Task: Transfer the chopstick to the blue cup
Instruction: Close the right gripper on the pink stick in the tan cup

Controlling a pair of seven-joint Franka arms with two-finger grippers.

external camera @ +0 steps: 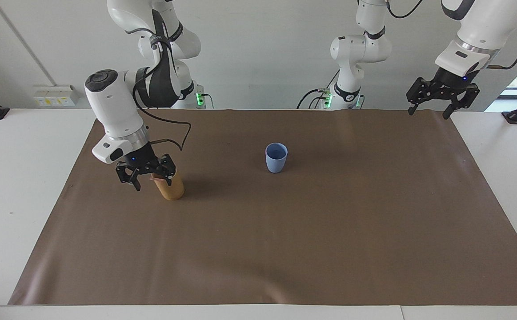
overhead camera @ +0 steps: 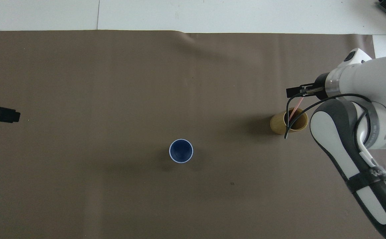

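The pink chopstick needs to go to the blue cup (overhead camera: 181, 151), so my right gripper will first grip it by its upper end (overhead camera: 302, 99) next.
A pink chopstick (overhead camera: 292, 111) leans in the tan-brown cup (external camera: 170, 189) toward the right arm's end of the mat, its top sticking out over the rim. My right gripper (external camera: 153, 182) is low at that cup's rim, open, with its fingers either side of the chopstick's top (external camera: 157, 177); the overhead view shows the right gripper (overhead camera: 300, 91) right above the stick's upper end. The blue cup (external camera: 276, 157) (overhead camera: 181, 151) stands upright and empty mid-mat. My left gripper (external camera: 428, 113) hangs open high over the mat's edge at the left arm's end, holding nothing.
A brown mat (external camera: 285, 249) covers most of the white table (external camera: 22, 178). The right arm's black cable (overhead camera: 290, 114) hangs across the tan-brown cup's mouth in the overhead view. Only a finger of the left gripper (overhead camera: 0, 114) shows at that view's edge.
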